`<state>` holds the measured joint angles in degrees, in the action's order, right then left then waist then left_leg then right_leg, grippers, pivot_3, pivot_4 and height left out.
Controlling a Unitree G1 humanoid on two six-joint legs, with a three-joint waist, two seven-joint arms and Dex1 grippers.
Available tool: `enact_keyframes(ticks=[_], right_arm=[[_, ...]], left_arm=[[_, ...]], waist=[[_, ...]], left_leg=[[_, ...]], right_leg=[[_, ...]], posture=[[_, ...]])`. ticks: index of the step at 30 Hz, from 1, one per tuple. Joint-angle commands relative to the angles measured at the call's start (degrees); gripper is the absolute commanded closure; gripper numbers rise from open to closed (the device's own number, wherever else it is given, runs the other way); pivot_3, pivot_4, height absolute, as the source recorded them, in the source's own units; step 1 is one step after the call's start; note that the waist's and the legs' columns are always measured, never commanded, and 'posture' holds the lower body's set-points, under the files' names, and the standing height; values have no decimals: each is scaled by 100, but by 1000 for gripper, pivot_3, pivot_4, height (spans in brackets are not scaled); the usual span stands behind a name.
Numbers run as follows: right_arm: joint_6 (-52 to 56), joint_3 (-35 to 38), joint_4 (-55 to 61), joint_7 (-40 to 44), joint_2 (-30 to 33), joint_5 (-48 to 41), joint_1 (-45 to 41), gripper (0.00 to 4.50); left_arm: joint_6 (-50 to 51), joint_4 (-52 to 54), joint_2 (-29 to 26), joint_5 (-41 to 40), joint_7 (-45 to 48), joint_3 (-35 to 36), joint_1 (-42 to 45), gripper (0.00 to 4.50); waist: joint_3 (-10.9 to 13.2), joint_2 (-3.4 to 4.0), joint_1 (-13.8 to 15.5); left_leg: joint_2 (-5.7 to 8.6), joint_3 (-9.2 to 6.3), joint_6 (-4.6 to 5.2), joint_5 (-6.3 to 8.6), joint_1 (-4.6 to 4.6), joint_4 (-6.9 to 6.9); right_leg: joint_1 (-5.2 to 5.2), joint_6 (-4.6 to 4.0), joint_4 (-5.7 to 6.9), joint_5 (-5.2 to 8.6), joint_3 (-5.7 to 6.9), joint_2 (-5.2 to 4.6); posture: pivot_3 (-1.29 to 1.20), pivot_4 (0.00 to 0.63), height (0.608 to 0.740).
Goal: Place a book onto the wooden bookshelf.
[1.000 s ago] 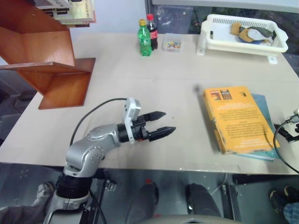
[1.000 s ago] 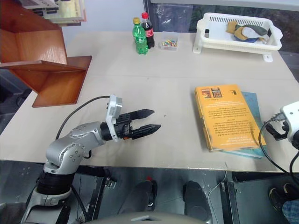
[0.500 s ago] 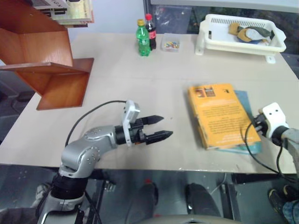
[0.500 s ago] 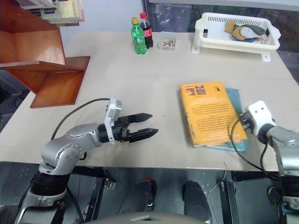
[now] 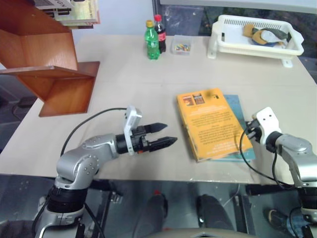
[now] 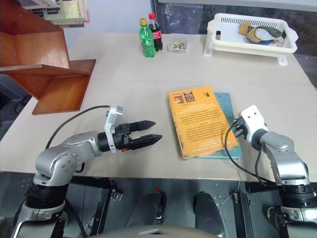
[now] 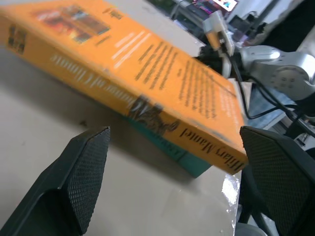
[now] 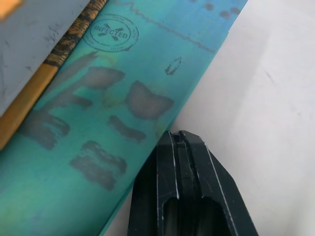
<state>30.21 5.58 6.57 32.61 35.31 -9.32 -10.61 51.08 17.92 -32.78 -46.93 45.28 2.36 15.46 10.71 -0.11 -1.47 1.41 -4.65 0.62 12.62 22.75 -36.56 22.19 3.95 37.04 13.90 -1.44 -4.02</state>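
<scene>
The orange book's spine sticks out past the teal book (image 5: 238,119) below, leaving space for fingers under it. Next, my left gripper grabs that overhanging spine (image 5: 188,134).
The book (image 5: 208,124), thick with an orange-yellow cover, lies flat in the middle right of the table on top of a thinner teal book (image 5: 238,119). My right gripper (image 8: 179,142) is shut, and its tips rest against the teal book's right edge. My left gripper (image 5: 168,134) hovers open just left of the book, pointing at its spine; the book's spine (image 7: 147,108) sits between and beyond the left fingers (image 7: 83,167). The wooden bookshelf (image 5: 54,74), reddish-brown, stands at the table's far left.
A white slatted basket (image 5: 257,37) holding a few items stands at the back right. A green bottle (image 5: 153,42), a cola bottle (image 5: 161,30) and a small clear box (image 5: 182,47) stand at the back centre. Magazines (image 5: 74,12) sit on the shelf's top.
My right arm came in from the right edge, its gripper shut, and both books have slid left across the table toward my left gripper. The left arm has barely moved.
</scene>
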Motion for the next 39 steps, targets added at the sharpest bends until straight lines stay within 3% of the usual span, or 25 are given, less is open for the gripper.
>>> enact_keyframes(ticks=[1, 6, 7, 10, 16, 17, 23, 30, 39], right_arm=[[-204, 483, 690, 96, 219, -151, 337, 4472], [-490, 1325, 1784, 790, 568, -699, 1466, 4472], [-416, 1537, 1980, 851, 577, -877, 1643, 4231], [-156, 2227, 2632, 1006, 607, -1377, 2243, 3155], [469, 3396, 4370, 1009, 350, -3127, 3358, 190], [542, 3455, 4687, 890, 321, -3405, 3504, 58], [-80, 3168, 5343, -16, 796, -4111, 4226, 58], [-1471, 2330, 5343, -1063, 1553, -3766, 5068, 58], [-2740, 1991, 5343, -1975, 2347, -3468, 5954, 58]], left_arm=[[484, -130, 250, -396, -304, 108, 161, 0], [1387, -930, 1074, -1193, -1196, 576, 720, 0], [1520, -1119, 1178, -1267, -1326, 641, 849, 0], [1775, -1679, 1387, -1293, -1519, 722, 1239, 0], [2064, -2707, 1529, -1113, -1437, 657, 1918, 0], [2084, -2843, 1534, -1056, -1379, 603, 2014, 0], [2127, -3567, 1615, -719, -1030, 391, 2497, 0], [2026, -4392, 1926, -333, -603, 220, 2849, 0], [1929, -5010, 2218, -18, -384, 339, 3138, 0]], waist=[[1, -1, 55], [2, -8, 123], [2, -8, 126], [0, -15, 78], [-1, -17, 64], [-1, -18, 62], [-7, -37, 86], [-6, -56, 106], [-4, -67, 117]], left_leg=[[0, -2, 0, 0, 1, 0], [6, -17, 0, 0, 13, -3], [7, -16, 0, 0, 12, -4], [10, -19, 0, 0, 10, -4], [9, -16, 0, 0, 6, -4], [9, -16, 0, 0, 6, -4], [14, -14, 0, 0, 10, -12], [18, -18, 0, 0, 15, -15], [18, -19, 0, 0, 17, -16]], right_leg=[[0, 0, 0, 0, 1, 0], [-1, 3, -3, 1, 16, -6], [-2, 3, -3, 1, 16, -5], [-3, 3, -1, 1, 19, -2], [-3, 3, 4, 1, 16, 2], [-3, 3, 4, 1, 16, 2], [-4, 5, 3, 2, 16, -3], [-4, 5, 0, 2, 18, -6], [-4, 20, -3, 11, 18, -7]], posture=[[0, 150, 740], [0, 150, 740], [0, 150, 740], [0, 150, 740], [0, 150, 740], [0, 150, 740], [0, 150, 740], [0, 150, 740], [0, 150, 740]])
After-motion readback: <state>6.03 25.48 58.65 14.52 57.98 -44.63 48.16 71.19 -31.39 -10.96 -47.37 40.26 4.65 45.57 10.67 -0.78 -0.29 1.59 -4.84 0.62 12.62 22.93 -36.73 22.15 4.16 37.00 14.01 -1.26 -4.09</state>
